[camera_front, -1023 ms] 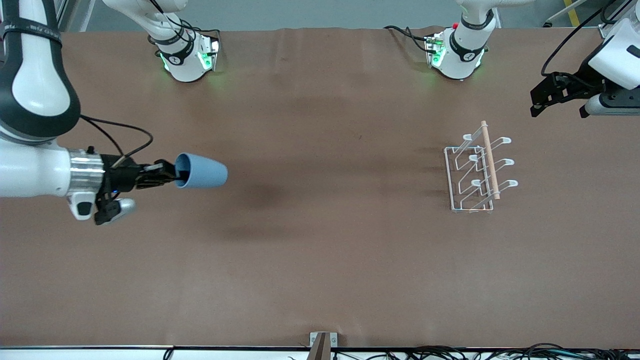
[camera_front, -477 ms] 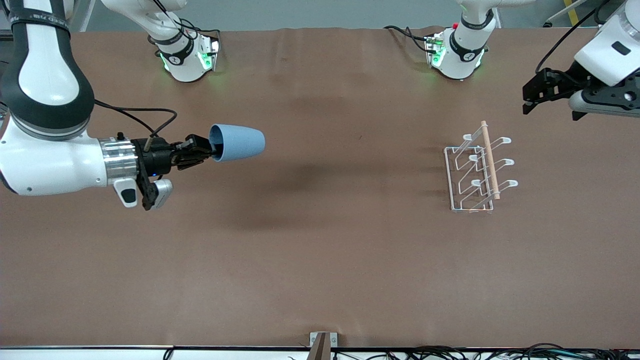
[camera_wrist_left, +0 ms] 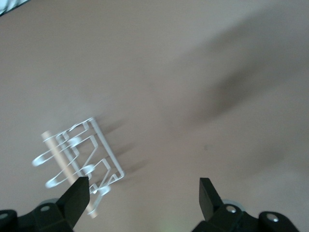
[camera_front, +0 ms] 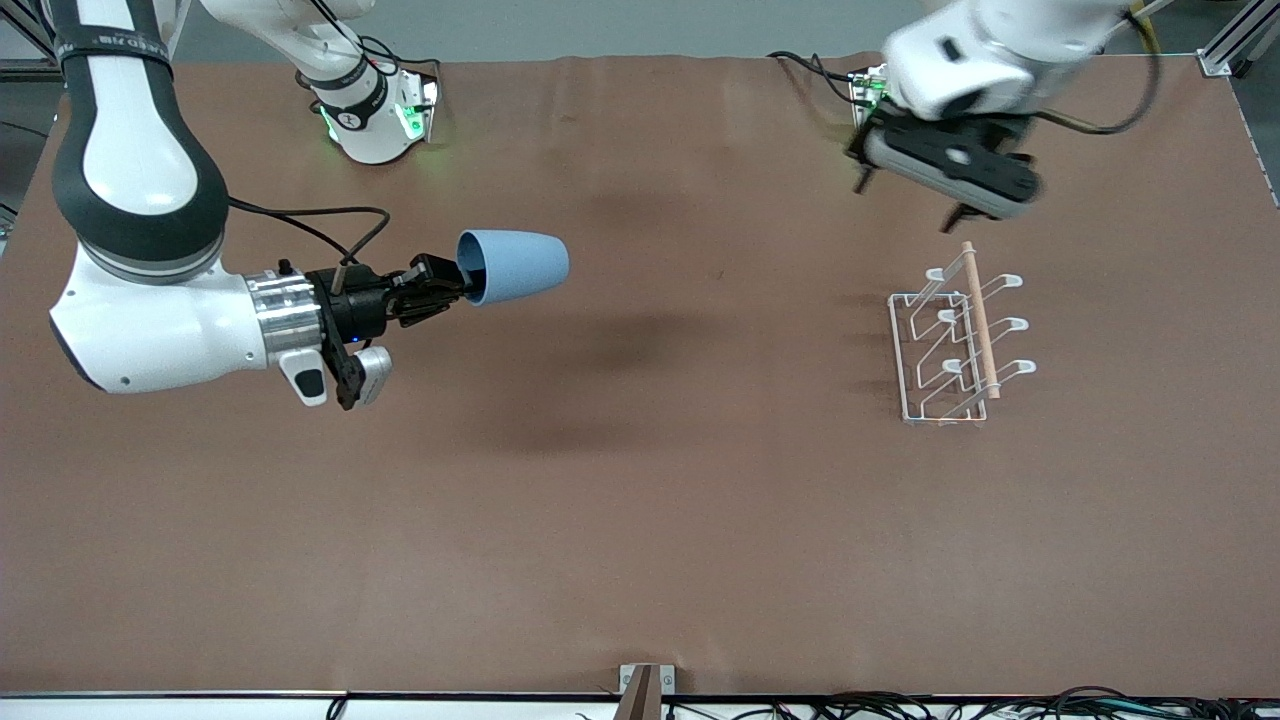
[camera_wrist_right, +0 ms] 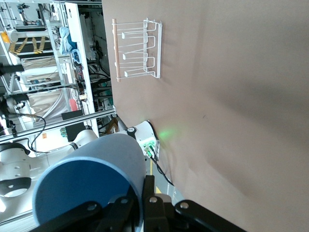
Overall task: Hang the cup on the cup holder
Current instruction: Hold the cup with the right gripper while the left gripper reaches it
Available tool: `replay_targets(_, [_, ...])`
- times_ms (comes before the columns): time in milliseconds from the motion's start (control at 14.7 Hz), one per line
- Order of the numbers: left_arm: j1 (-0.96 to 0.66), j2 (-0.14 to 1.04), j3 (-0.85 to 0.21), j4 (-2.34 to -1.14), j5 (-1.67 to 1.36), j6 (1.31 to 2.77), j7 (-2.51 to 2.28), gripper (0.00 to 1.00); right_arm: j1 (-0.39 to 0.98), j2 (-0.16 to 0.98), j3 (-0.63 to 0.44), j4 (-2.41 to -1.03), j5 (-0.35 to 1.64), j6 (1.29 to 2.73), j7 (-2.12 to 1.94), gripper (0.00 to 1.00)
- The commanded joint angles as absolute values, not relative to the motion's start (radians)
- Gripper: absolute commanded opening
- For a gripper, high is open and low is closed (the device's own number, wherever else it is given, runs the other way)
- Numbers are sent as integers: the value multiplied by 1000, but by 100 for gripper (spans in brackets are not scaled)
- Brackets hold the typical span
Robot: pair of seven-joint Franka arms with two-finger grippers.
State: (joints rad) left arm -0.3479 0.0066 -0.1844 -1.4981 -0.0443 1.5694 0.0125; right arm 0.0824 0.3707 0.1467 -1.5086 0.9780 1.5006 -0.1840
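Observation:
Next, my left gripper takes the cup by its closed bottom end (camera_front: 548,263), so that the cup's open rim stays free for hanging on the holder (camera_front: 955,340).
The light-blue cup (camera_front: 512,266) lies sideways in the air over the right arm's half of the table, mouth toward the wrist. My right gripper (camera_front: 462,285) is shut on its rim, one finger inside and one outside; the right wrist view shows the cup (camera_wrist_right: 91,186) in the gripper (camera_wrist_right: 145,193). The white wire cup holder (camera_front: 955,340) with its wooden rod stands on the table toward the left arm's end; it also shows in the right wrist view (camera_wrist_right: 137,48) and the left wrist view (camera_wrist_left: 77,159). My left gripper (camera_front: 905,200) is open and empty (camera_wrist_left: 143,195), in the air beside the holder.
The right arm's base (camera_front: 375,115) and the left arm's base (camera_front: 905,125) stand along the table's back edge with cables. A small metal bracket (camera_front: 645,685) sits at the table's front edge. Brown table covering (camera_front: 640,480) spans between cup and holder.
My right gripper has carried the cup toward the left arm's end and toward the bases. My left arm has swung in from the table's end to beside the holder.

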Motion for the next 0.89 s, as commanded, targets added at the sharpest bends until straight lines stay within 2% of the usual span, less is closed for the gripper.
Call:
replay_targets(0, [-449, 32, -181, -1463, -52, 1591, 21, 100, 87, 367, 141, -1519, 1023, 1502, -187, 2])
replay_targets(273, [-592, 121, -181, -1431, -55, 1794, 23, 100, 95, 367, 141, -1516, 1051, 1503, -187, 3])
replay_targets(545, [-713, 283, -175, -1240, -34, 1836, 35, 100, 115, 367, 141, -1516, 1081, 1505, -187, 4])
replay_targets(818, [-764, 333, -173, -1235, -32, 1997, 41, 100, 124, 367, 141, -1516, 1100, 1511, -187, 5])
